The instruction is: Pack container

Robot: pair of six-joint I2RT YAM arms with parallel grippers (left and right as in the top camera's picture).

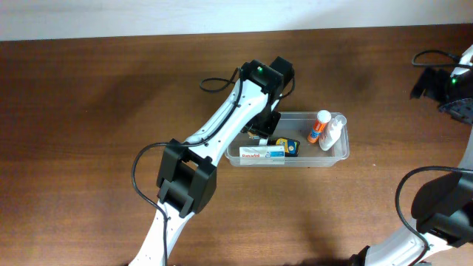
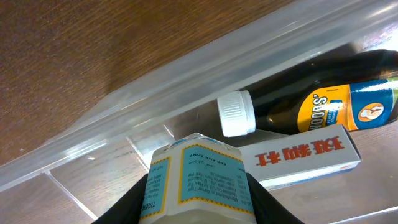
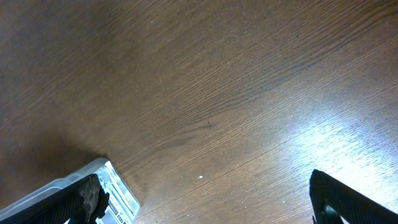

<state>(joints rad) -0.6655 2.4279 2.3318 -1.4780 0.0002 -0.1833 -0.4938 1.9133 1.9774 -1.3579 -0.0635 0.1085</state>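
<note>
My left gripper releases the jar now, since the jar's lower end hangs inside the container's side, over the container's bottom beside the white box.
The clear plastic container (image 1: 342,152) sits right of the table's centre. In it lie a white box with red print (image 1: 260,154), a dark bottle with a yellow and blue label (image 1: 285,145), an orange bottle (image 1: 319,127) with a white cap and a white bottle (image 1: 335,133). My left gripper (image 1: 262,127) hangs over the container's left end. In the left wrist view it (image 2: 198,202) is shut on a small jar with a blue label (image 2: 198,177), held above the container's floor beside its wall (image 2: 186,81). The dark bottle (image 2: 323,106) and white box (image 2: 298,155) lie just beyond. My right gripper (image 3: 205,199) is open and empty over bare table.
My right arm (image 1: 447,85) is at the far right edge of the table, well away from the container. A grey labelled object (image 3: 115,190) shows beside the right gripper's left finger. The brown wooden table (image 1: 89,111) surrounds the container.
</note>
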